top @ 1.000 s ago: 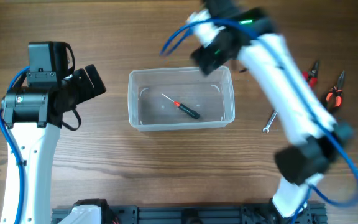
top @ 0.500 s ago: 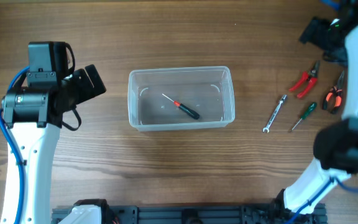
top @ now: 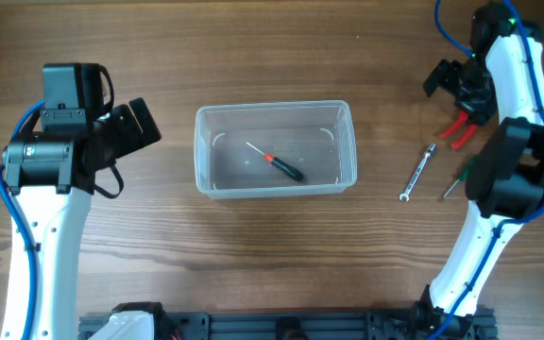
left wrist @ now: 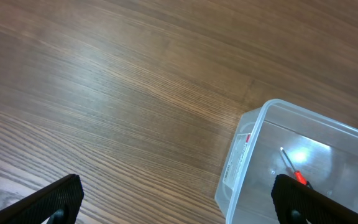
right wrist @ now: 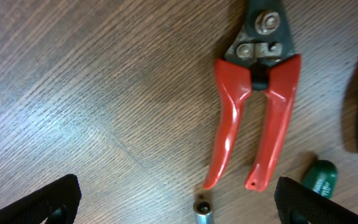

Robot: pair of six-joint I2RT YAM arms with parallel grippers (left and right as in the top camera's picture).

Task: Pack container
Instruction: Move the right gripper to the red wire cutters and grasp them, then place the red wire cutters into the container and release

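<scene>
My right gripper would miss the pliers' red handles below if it closed now; it should lower first, then close on them.
The clear plastic container [top: 275, 149] sits mid-table with a small red-and-black screwdriver [top: 277, 162] lying inside; both also show in the left wrist view, container [left wrist: 247, 155] and screwdriver [left wrist: 293, 169]. My left gripper [top: 138, 125] is open and empty, left of the container. My right gripper [top: 450, 83] is open and empty, hovering over the red-handled pliers [right wrist: 257, 118] at the far right. In the right wrist view its fingertips [right wrist: 179, 202] straddle the pliers' handle ends and a wrench end [right wrist: 202, 210].
A silver wrench [top: 417, 174] and a green-handled screwdriver [top: 461, 175] lie right of the container; its green handle shows in the right wrist view [right wrist: 319, 177]. The right arm covers the tools at the far right edge.
My right arm has swung from over the container's back right corner out to the far right, and now hangs over the red pliers. The left arm has not moved.
</scene>
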